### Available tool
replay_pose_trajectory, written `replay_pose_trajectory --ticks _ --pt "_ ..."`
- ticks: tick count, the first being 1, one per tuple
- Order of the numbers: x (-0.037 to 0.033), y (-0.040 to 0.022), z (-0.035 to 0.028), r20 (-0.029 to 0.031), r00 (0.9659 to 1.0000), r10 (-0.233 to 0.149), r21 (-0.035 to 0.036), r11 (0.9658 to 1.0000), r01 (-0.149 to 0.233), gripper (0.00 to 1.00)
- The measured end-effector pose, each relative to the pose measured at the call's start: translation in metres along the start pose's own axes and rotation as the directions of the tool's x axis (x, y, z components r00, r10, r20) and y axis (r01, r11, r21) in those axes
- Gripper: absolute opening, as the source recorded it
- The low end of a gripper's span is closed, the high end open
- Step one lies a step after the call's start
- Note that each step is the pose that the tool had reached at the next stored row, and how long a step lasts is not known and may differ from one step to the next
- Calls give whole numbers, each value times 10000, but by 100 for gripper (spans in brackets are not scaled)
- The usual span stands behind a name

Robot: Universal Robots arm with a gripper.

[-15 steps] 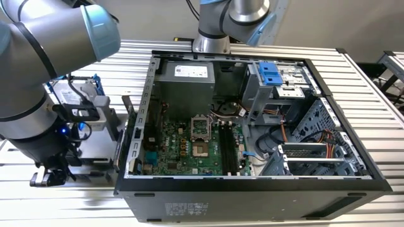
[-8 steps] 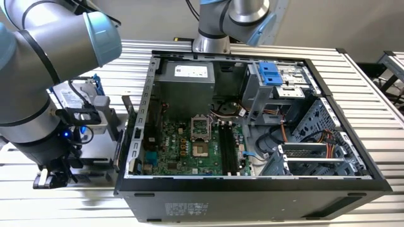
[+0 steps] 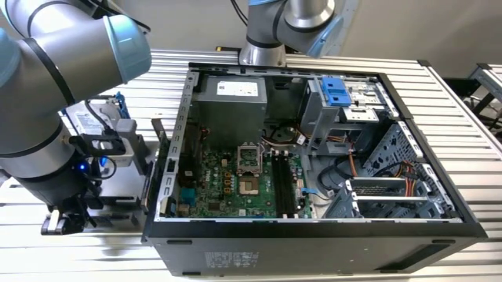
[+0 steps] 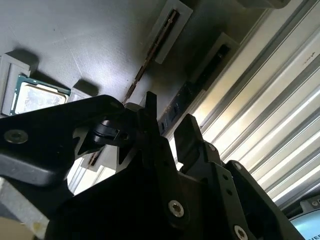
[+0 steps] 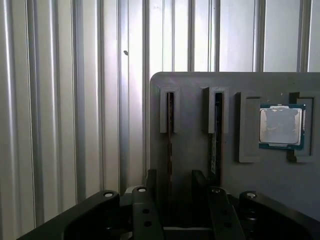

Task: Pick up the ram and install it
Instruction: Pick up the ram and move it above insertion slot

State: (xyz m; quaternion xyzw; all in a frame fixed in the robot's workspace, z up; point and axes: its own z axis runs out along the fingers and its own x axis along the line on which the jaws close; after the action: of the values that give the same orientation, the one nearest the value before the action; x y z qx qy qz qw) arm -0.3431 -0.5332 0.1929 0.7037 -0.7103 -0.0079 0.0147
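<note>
The ram has its end wrapped by the tray's upright holder, but both sides of the ram stand open at its bare middle part [image 5: 169, 192], so my gripper should grab the ram there next.
The ram [image 5: 170, 125] is a thin dark stick standing on edge in a slot of a grey tray [image 5: 195, 82], on the side away from the processor. In both wrist views my gripper [image 5: 175, 186] is open, with one black finger [image 5: 151, 182] on each side of this stick's near end. From the other side the same ram [image 4: 176, 106] runs into the gap of the gripper [image 4: 168, 126]. I cannot tell whether the fingers touch it. In the exterior view the gripper [image 3: 67, 218] hangs low, on the exterior view's left of the open computer case [image 3: 314, 232].
A second stick [image 5: 216, 135] stands in the neighbouring slot, and a processor chip [image 5: 281, 126] lies in a recess beyond it. Inside the case, the motherboard's long black memory slots [image 3: 284, 185] are bare. A blue-bracketed drive [image 3: 335, 91] sits at the back. The table is ribbed metal [image 5: 60, 100].
</note>
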Motion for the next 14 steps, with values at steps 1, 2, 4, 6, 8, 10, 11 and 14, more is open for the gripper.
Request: replay_pose_trajectory --ticks 1,2,4,6,8,10,11,14 --pt "10 1 -1 -1 10000 2 -1 10000 -2 100" --pt "16 1 -1 -2 10000 1 -2 10000 -1 100" --pt "19 1 -1 -1 10000 1 -2 10000 -1 100" --pt "23 1 -1 -2 10000 1 -2 10000 -1 100" --pt "23 1 -1 -2 10000 2 -2 10000 -2 100" --pt "24 1 -1 -2 10000 2 -1 10000 -2 100" --pt "24 1 -1 -2 10000 2 -2 10000 -2 100" --pt "25 1 -1 -2 10000 2 -2 10000 -2 100"
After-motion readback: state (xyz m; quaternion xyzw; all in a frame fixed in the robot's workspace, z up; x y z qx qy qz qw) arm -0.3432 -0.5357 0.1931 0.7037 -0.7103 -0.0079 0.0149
